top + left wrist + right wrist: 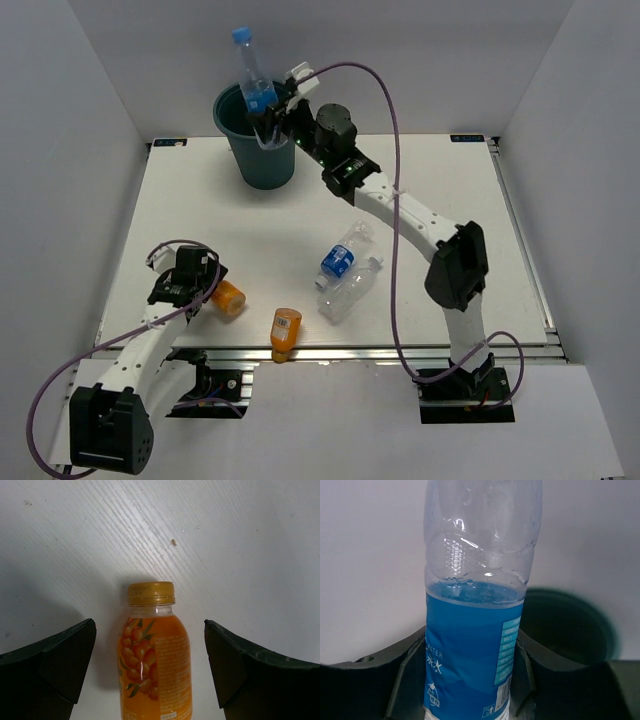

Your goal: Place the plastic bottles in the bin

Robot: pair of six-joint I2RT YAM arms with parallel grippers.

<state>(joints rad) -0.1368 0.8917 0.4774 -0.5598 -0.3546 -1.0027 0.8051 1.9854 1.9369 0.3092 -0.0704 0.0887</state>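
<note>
My left gripper's fingers are above the orange bottle, with the bottle between them. It isn't time to close yet: my left gripper needs to go lower first, then close on the bottle.
My right gripper (268, 118) is shut on a clear water bottle with a blue label (254, 78), held upright over the dark teal bin (262, 165) at the back left; the wrist view shows the label (470, 650) squeezed between the fingers and the bin's mouth (570, 630) behind it. My left gripper (212, 292) is open around an orange bottle (229, 298) lying on the table, whose cap (151, 593) points away; its body (155, 670) lies between the fingers without touching them. A second orange bottle (285, 330), a blue-labelled bottle (342, 258) and a plain clear bottle (350, 292) lie on the table.
The white table (450, 200) is walled by white panels. Its aluminium front rail (400, 352) runs along the near edge, where the second orange bottle overhangs. A purple cable (395, 150) arcs above the right arm.
</note>
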